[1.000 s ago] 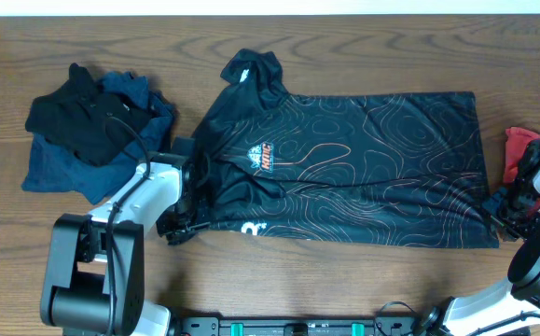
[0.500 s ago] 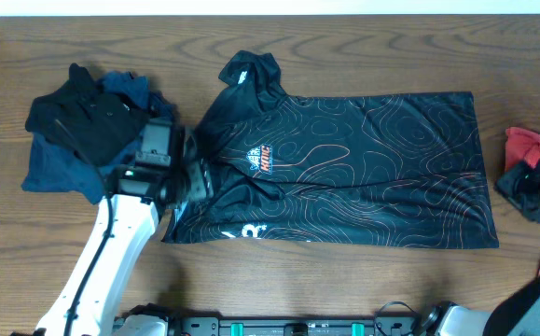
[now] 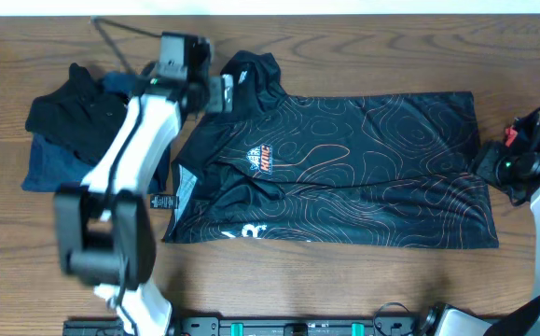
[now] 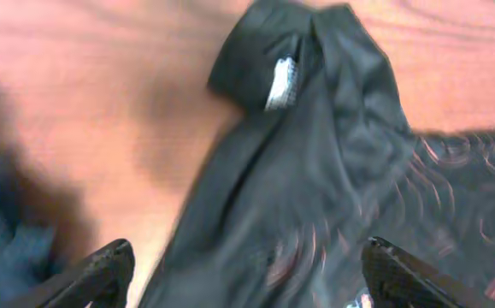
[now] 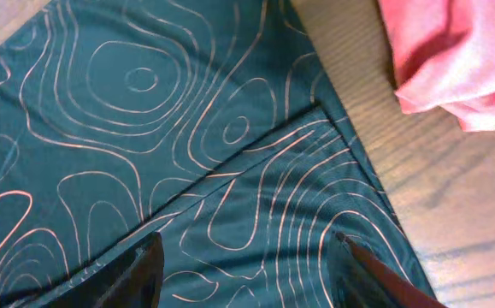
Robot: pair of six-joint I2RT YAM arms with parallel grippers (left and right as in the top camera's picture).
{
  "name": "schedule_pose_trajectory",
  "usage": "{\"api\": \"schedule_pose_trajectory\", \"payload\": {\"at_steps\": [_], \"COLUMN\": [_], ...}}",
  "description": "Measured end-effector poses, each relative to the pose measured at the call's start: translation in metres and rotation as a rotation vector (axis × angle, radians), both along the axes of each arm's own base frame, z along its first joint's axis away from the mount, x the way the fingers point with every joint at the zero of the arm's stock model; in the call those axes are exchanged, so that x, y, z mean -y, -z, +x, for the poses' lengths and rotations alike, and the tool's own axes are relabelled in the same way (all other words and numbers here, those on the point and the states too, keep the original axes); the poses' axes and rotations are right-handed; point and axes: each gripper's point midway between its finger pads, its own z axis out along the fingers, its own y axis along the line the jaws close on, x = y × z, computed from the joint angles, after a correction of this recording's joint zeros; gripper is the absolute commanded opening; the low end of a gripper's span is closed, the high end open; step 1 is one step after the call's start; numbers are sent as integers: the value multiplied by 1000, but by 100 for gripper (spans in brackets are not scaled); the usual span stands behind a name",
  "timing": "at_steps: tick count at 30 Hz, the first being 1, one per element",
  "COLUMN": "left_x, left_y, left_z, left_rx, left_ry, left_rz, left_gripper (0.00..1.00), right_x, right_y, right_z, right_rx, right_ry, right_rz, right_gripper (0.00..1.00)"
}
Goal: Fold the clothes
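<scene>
I need to grip the black jersey next with my left gripper by the sleeve that sticks out at its far edge, to fold the jersey over lengthwise.
The clothes are a black jersey with orange contour lines, lying flat across the table with its collar at the far left. My left gripper hovers open over the collar end. In the left wrist view its fingertips stand wide apart above the dark cloth, just below the white neck label. My right gripper is open at the jersey's right edge. The right wrist view has the patterned cloth beneath my right gripper, with nothing held.
A heap of dark blue and black garments lies at the left of the table. A pink-red cloth sits on the wood just beyond the jersey's right edge. The jersey's lower-left corner is turned over, with a small tag beside it.
My left arm swung from the jersey's lower-left hem up to the collar, opening on the way. My right gripper left the lower-right corner, opened and moved up along the right edge.
</scene>
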Motion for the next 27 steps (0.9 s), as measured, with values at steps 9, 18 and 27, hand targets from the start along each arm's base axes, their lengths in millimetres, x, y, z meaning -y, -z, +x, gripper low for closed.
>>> {"api": "schedule_pose_trajectory", "payload": {"at_steps": [9,18,27], "left_x": [24,23,48], "left_y": [54,94,99], "left_z": [66,75,74], "left_rx": [72,51,34], "left_ry": [75,48,90], "left_rz": [-58,-79,-178], "left_gripper": [88,87,8], "right_x": [-6,-6,-4], "right_y": [1,1,-1], "right_z": [-2,-1,3], "right_rx": [-12,-10,8], "right_ry": [-20,-20,-20], "right_rz": [9,9,1], "right_gripper": [59,60,56]}}
